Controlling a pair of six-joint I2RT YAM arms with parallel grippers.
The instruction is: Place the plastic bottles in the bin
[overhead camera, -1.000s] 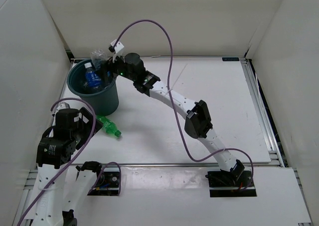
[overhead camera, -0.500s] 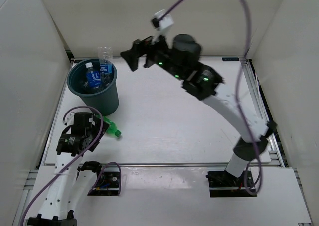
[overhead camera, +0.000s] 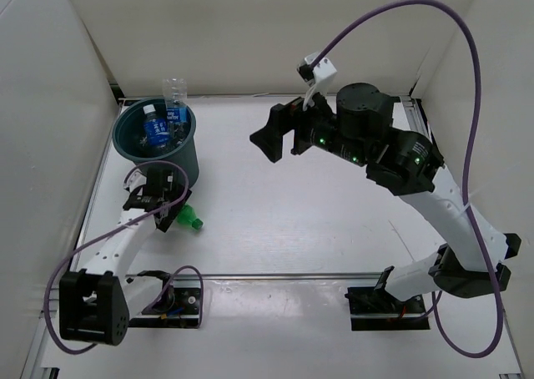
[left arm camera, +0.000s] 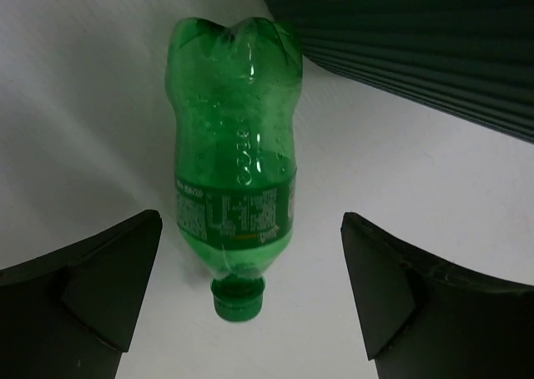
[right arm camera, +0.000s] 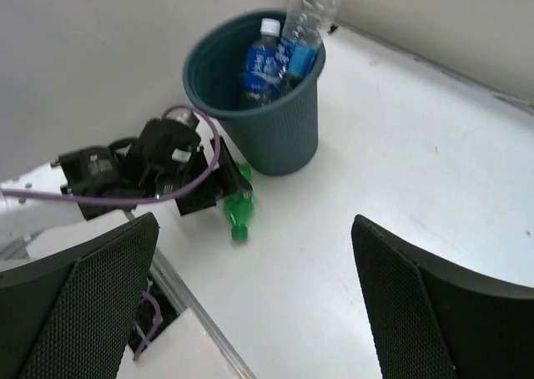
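Note:
My left gripper must go lower before closing: its fingertips are above the label of the green bottle [left arm camera: 236, 179] in the left wrist view.
The bin [overhead camera: 182, 164] stands at the back left; it also shows in the right wrist view [right arm camera: 279, 133]. In it stand a blue-labelled bottle [overhead camera: 153, 128] and a clear bottle [overhead camera: 175, 91] that leans over the rim. A green bottle [left arm camera: 236, 179] lies on the table against the bin's foot, cap towards the camera; it also shows in the top view [overhead camera: 190, 220]. My left gripper [overhead camera: 169, 209] is open, low over the green bottle, one finger [left arm camera: 92, 287] on each side of its neck end, not touching. My right gripper [overhead camera: 279, 137] is open and empty, high above mid-table.
White walls close in the table at the left, back and right. A metal rail [overhead camera: 275, 275] runs along the near edge. The left arm [right arm camera: 125, 174] with its purple cable lies in front of the bin.
My right gripper has pulled away from the bin, up and to the right, leaving the clear bottle in the bin. My left arm has reached forward and lowered its gripper over the green bottle.

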